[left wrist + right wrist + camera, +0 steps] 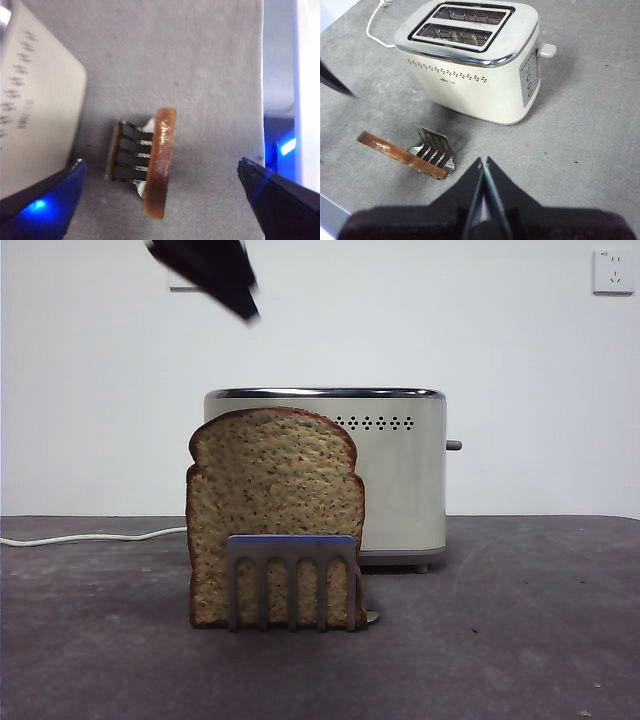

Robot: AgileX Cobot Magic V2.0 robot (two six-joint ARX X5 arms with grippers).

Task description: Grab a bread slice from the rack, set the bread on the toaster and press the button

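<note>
I should use my left gripper to grab the slice of bread (275, 490) by its top edge (273, 422), because the rack's metal bars hem in the slice's lower half.
The slice of bread (275, 490) stands upright in the small metal rack (290, 550), in front of the cream toaster (400, 490). The grey button (453, 445) sticks out of the toaster's right side. My left gripper (161, 169) hangs open high above the bread (162, 145) and rack (131, 152), its jaws wide apart and holding nothing. It shows as a black tip (215, 275) at the top of the front view. My right gripper (482, 167) is shut and empty, held back above the table, looking at the toaster (475, 95), button (546, 50), rack (432, 147) and bread (400, 154).
A white power cable (90, 536) runs across the table to the left from behind the toaster. A wall socket (612, 270) is at the upper right. The table's edge (263, 75) lies close beside the bread in the left wrist view.
</note>
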